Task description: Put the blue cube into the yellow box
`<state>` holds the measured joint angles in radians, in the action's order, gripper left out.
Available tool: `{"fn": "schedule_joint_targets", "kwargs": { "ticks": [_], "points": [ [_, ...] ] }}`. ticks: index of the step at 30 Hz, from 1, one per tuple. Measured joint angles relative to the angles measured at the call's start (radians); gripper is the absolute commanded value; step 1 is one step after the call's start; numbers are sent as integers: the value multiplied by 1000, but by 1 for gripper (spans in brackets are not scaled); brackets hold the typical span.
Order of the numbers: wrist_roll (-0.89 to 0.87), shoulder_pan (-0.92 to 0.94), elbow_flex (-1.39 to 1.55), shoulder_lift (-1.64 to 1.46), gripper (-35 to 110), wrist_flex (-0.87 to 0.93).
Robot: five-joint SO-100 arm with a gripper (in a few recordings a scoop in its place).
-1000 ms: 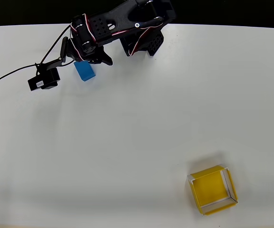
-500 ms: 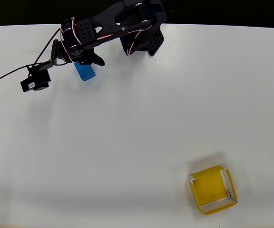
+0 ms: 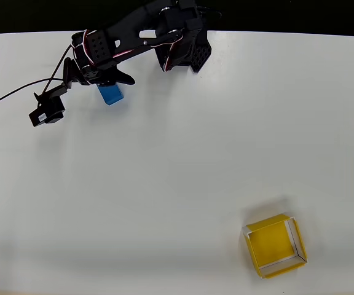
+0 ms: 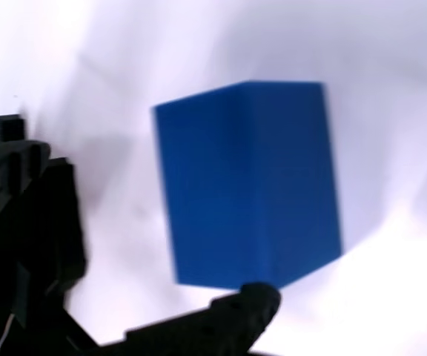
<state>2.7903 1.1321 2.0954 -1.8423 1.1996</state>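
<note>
The blue cube [image 3: 110, 93] needs to go into the yellow box [image 3: 275, 246], so my gripper should grab it by its opposite sides next.
The blue cube [image 3: 110, 93] rests on the white table [image 3: 177, 172] at the upper left, partly tucked under my black gripper [image 3: 108, 82]. In the wrist view the blue cube [image 4: 250, 185] looms large and close. One black finger [image 4: 32, 222] stands to its left with a strip of white table between them. The other fingertip [image 4: 254, 300] sits right at the cube's lower edge. My gripper [image 4: 161, 237] is open and straddles the cube. The yellow box [image 3: 275, 246] lies far off at the lower right, with nothing inside it.
The arm's black base [image 3: 186, 52] stands at the table's far edge, against a dark strip. A black cable [image 3: 11, 98] trails left from the wrist camera [image 3: 47, 114]. Bare white table stretches between the cube and the box.
The arm's wrist and its camera have swung a little to the left and lower over the cube. The cube and the box have stayed where they were.
</note>
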Motion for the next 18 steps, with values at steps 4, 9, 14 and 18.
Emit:
{"fn": "schedule_joint_targets", "kwargs": {
  "ticks": [4, 9, 14, 18],
  "points": [
    [6, -20, 0, 25, 55, -57],
    [6, -26, 0, 64, 55, -115],
    [0, -28, 2, 77, 55, -140],
    [0, -28, 9, 89, 55, -166]
  ]
}}
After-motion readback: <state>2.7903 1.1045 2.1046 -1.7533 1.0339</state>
